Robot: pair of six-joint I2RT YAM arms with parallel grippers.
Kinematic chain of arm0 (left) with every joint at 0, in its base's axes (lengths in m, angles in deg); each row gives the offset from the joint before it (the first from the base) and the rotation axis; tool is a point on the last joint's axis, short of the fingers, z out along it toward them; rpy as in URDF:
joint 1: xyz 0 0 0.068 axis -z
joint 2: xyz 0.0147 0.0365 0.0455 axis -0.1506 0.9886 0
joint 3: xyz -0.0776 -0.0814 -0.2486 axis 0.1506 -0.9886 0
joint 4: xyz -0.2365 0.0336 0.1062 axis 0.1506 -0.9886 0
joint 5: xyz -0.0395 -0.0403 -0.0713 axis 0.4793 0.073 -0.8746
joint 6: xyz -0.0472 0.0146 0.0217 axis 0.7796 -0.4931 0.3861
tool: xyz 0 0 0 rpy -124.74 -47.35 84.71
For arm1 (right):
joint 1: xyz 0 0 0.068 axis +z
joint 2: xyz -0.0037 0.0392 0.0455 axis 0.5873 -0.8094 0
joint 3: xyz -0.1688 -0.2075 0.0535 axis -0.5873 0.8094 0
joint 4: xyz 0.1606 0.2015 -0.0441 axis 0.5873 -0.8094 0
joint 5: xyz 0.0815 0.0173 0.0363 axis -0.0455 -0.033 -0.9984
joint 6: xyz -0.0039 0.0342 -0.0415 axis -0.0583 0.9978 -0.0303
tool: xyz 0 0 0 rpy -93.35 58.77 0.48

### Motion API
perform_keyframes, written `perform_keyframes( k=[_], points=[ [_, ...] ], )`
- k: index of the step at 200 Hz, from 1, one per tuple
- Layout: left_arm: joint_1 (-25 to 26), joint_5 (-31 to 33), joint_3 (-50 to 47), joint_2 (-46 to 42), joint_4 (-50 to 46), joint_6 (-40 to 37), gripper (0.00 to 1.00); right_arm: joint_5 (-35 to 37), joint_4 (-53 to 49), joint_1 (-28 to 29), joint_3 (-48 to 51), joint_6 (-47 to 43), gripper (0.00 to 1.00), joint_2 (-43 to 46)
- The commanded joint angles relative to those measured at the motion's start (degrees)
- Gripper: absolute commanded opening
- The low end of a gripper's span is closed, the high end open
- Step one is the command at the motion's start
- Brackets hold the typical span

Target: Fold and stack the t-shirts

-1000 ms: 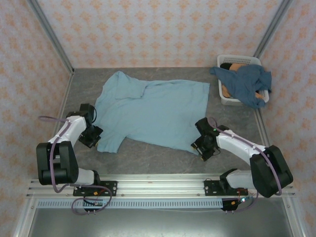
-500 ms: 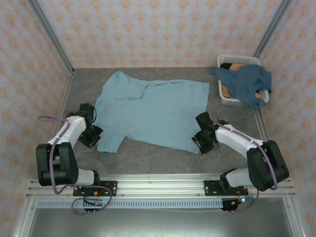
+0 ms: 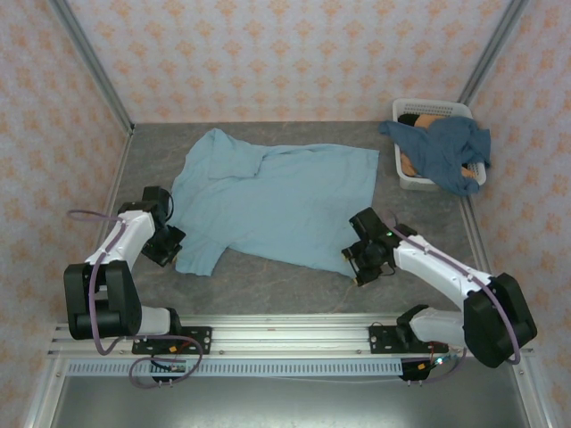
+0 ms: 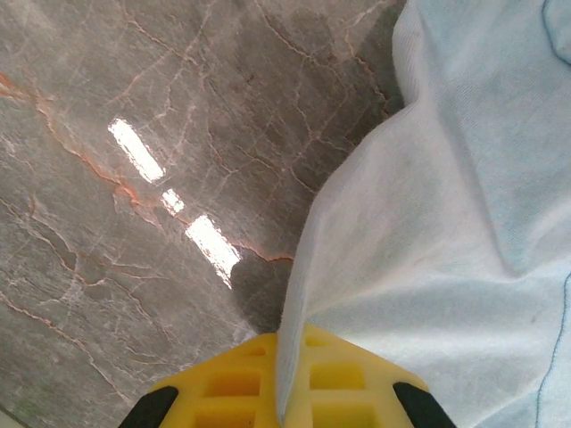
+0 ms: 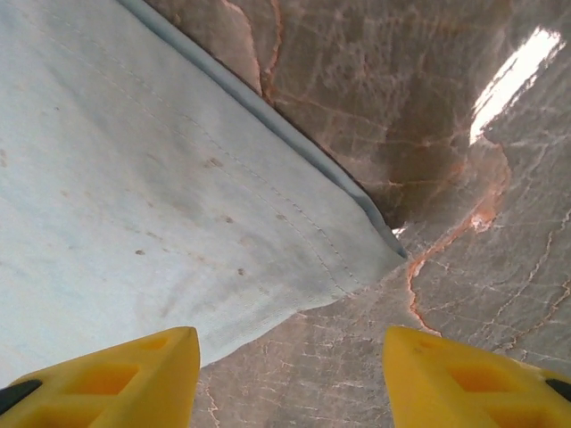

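The sky-blue t-shirt needs to be spread flat for folding. My right gripper should next grab the sky-blue t-shirt's near hem corner (image 3: pixel 351 273) (image 5: pixel 378 261), opposite the held sleeve.
A light sky-blue t-shirt (image 3: pixel 277 201) lies spread flat on the grey marble table. My left gripper (image 3: pixel 168 243) is at its left sleeve, and the left wrist view shows that gripper (image 4: pixel 290 343) with yellow fingers (image 4: pixel 223 383) shut on a fold of the shirt's (image 4: pixel 446 223) edge. My right gripper (image 3: pixel 357 264) sits at the shirt's near right hem corner. In the right wrist view this gripper (image 5: pixel 290 361) stands open, nothing between its fingers (image 5: pixel 134 370), and the hem corner (image 5: pixel 388 254) lies on the table just ahead. A darker dusty-blue t-shirt (image 3: pixel 443 150) hangs over the basket.
A white slatted basket (image 3: pixel 411 180) stands at the back right corner, with something tan and black inside. Patterned walls close in the table on three sides. A metal rail (image 3: pixel 285 337) runs along the near edge by the arm bases.
My right gripper has shifted a little left, staying at the near right hem corner. The left arm and the shirt have not moved.
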Motion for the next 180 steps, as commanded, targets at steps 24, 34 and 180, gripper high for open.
perform_keyframes(
  k=[24,34,180],
  points=[
    [0.3,-0.1,1.5,-0.4,-1.6,-0.2,0.00,0.5,4.9,0.3,2.8,7.7,0.59,-3.5],
    [0.3,-0.1,1.6,-0.4,-1.5,-0.1,0.00,0.8,6.3,0.3,3.0,8.0,0.59,-5.1],
    [2.3,-2.4,32.0,-2.9,6.5,3.7,0.00,16.1,2.2,-11.4,-42.2,-35.1,0.00,-13.0]
  ],
)
